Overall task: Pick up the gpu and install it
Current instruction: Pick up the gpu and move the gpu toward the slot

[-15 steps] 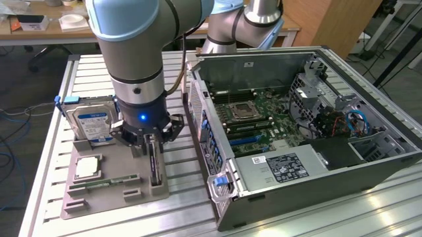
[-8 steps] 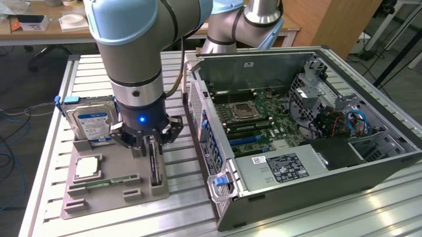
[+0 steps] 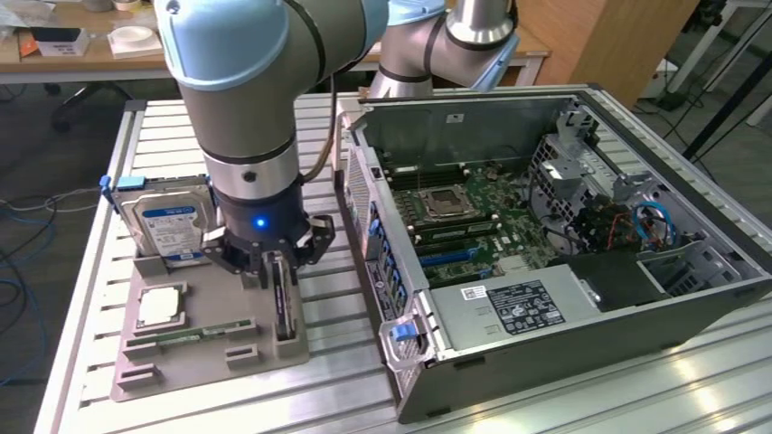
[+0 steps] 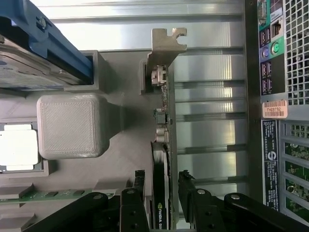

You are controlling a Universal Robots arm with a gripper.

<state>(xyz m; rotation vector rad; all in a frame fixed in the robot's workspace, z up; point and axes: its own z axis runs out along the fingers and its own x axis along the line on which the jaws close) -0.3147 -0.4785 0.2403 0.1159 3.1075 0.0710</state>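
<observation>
The GPU's lower edge sits down in the grey tray slot, so my gripper should next grab the GPU across its free upper long edge (image 4: 161, 195).
The card (image 3: 286, 303) stands on its long edge in a slot of the grey holder tray (image 3: 193, 366), just beside the open computer case (image 3: 543, 235). My gripper (image 3: 273, 269) hangs straight down over the part of the card away from its metal bracket. In the wrist view the card (image 4: 161, 140) runs as a thin dark card, with its metal bracket (image 4: 164, 48) at the far end. The gripper (image 4: 161, 173) is open, with one black finger on each side of the card and a small gap on both sides. It straddles the card without closing on it.
The tray also holds a silver hard drive (image 3: 169, 231) with a blue-white label, a CPU (image 3: 161, 307) and a green memory stick (image 3: 193, 333). The case lies on its side with the motherboard (image 3: 465, 226) exposed. Its rear panel (image 4: 277, 96) is close beside the card.
</observation>
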